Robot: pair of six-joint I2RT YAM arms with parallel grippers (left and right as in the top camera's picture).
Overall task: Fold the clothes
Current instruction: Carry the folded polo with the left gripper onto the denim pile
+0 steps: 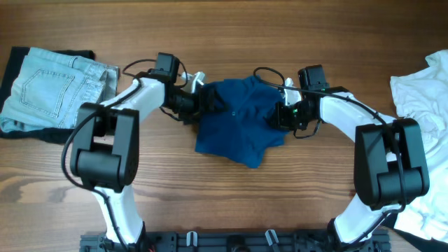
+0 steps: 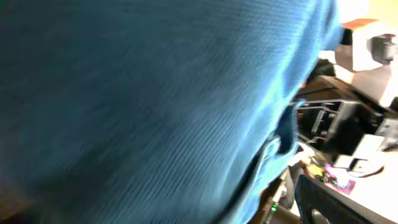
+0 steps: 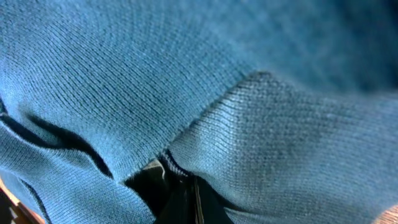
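Note:
Next, my left gripper grabs the deep-blue shirt by its jeans-facing edge (image 1: 207,105), opposite my right gripper, to lay the shirt on the jeans.
The deep-blue shirt (image 1: 234,122) lies crumpled at the table's middle. My left gripper (image 1: 199,100) sits at the shirt's left edge, its jaws lost against the dark cloth. In the left wrist view blurred blue fabric (image 2: 155,93) fills nearly everything but a dark finger shows at the lower right. My right gripper (image 1: 278,115) is at the shirt's right edge. In the right wrist view its dark fingers (image 3: 185,190) press together at a ribbed hem of the blue knit (image 3: 261,124), shut on the cloth.
Light-blue jeans (image 1: 49,87) on a dark garment lie at the far left. A white garment (image 1: 420,91) is heaped along the right edge. The right arm (image 2: 360,124) shows beyond the cloth in the left wrist view.

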